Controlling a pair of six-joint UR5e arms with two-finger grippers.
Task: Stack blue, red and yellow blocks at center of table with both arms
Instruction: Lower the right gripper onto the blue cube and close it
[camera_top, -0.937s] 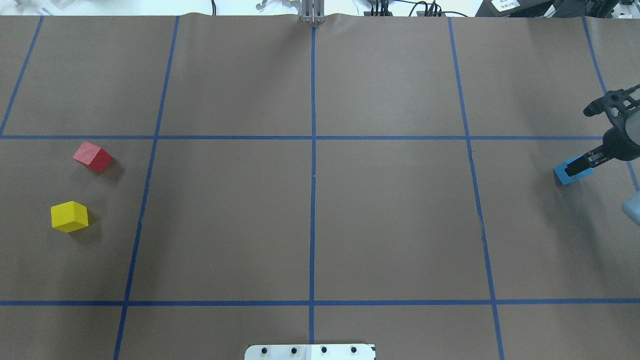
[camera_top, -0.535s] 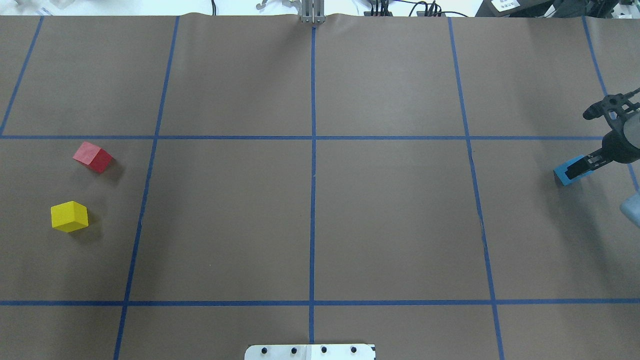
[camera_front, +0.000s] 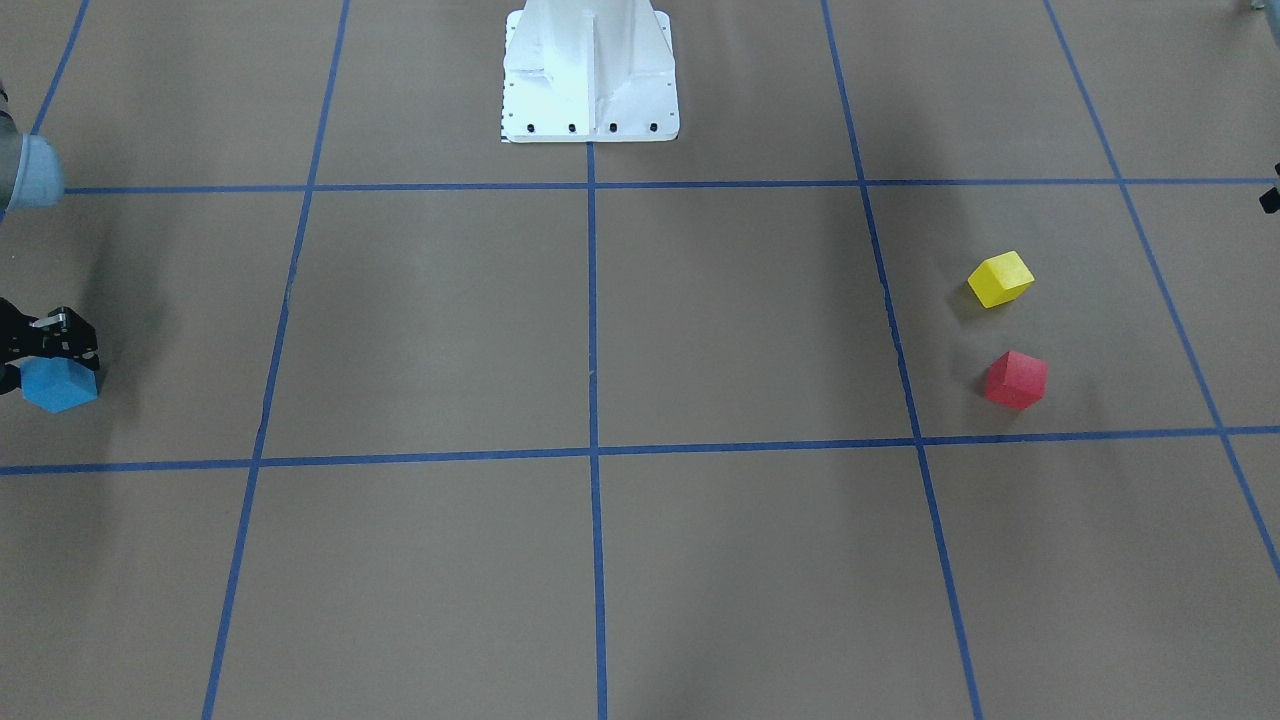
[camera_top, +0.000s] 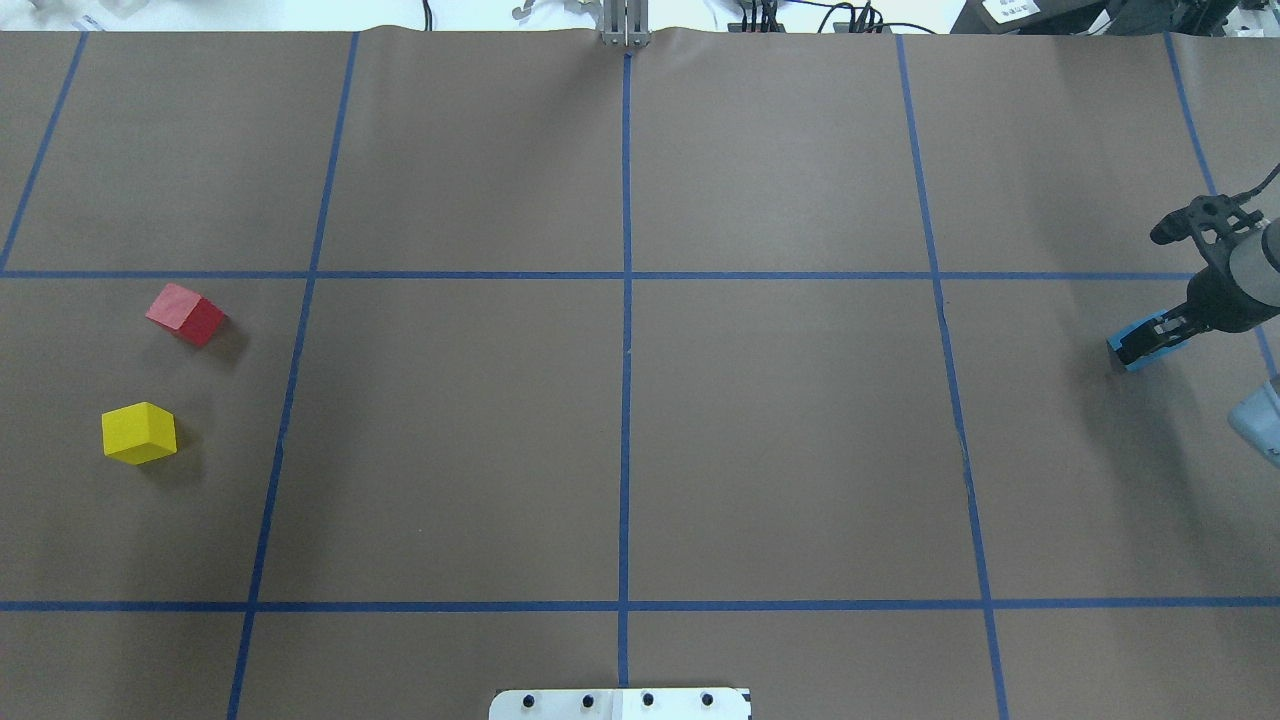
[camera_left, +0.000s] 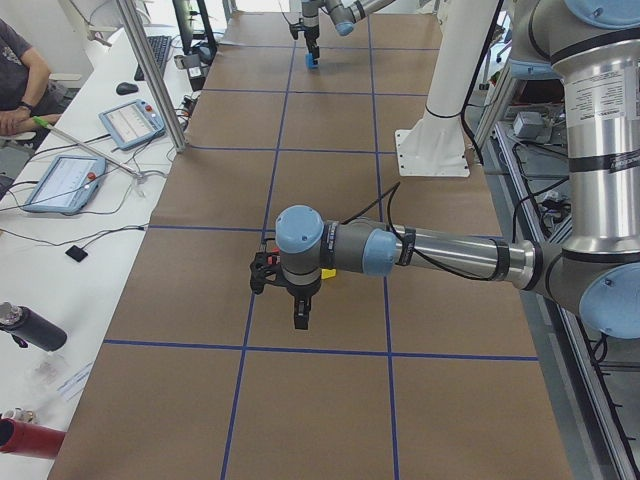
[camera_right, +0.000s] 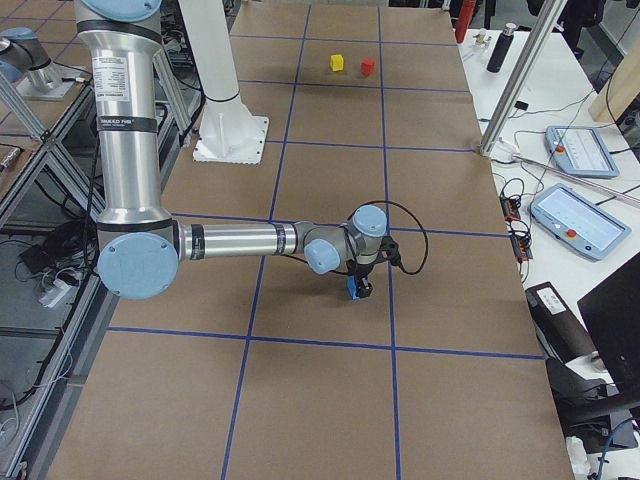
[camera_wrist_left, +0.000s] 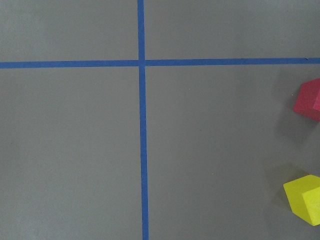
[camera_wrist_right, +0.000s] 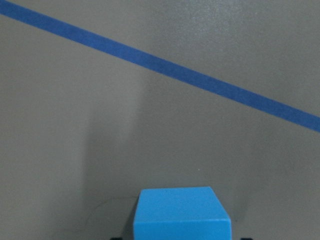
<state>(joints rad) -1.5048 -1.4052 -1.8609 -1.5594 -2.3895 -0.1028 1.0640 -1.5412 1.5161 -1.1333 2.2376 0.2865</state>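
My right gripper takes hold of the blue block (camera_top: 1118, 348) by its opposite sides next, to start the stack at the table's center.
The blue block (camera_top: 1118, 348) sits on the table at the far right in the top view, at the far left in the front view (camera_front: 58, 387) and at the bottom of the right wrist view (camera_wrist_right: 181, 215). My right gripper (camera_top: 1148, 340) is low over it, jaws open on either side of it. The red block (camera_top: 187, 314) and yellow block (camera_top: 139, 433) rest at the far left, and at the right edge of the left wrist view, red block (camera_wrist_left: 310, 100), yellow block (camera_wrist_left: 305, 200). My left gripper (camera_left: 297, 318) hovers near them. I cannot tell whether it is open or shut.
Brown paper with blue tape grid lines (camera_top: 626, 350) covers the table. The robot's white base plate (camera_top: 620, 704) is at the near edge. Operator desks with tablets (camera_left: 65, 180) run along the far side.
My right gripper has come lower onto the blue block and now covers more of it. The red and yellow blocks have not moved.
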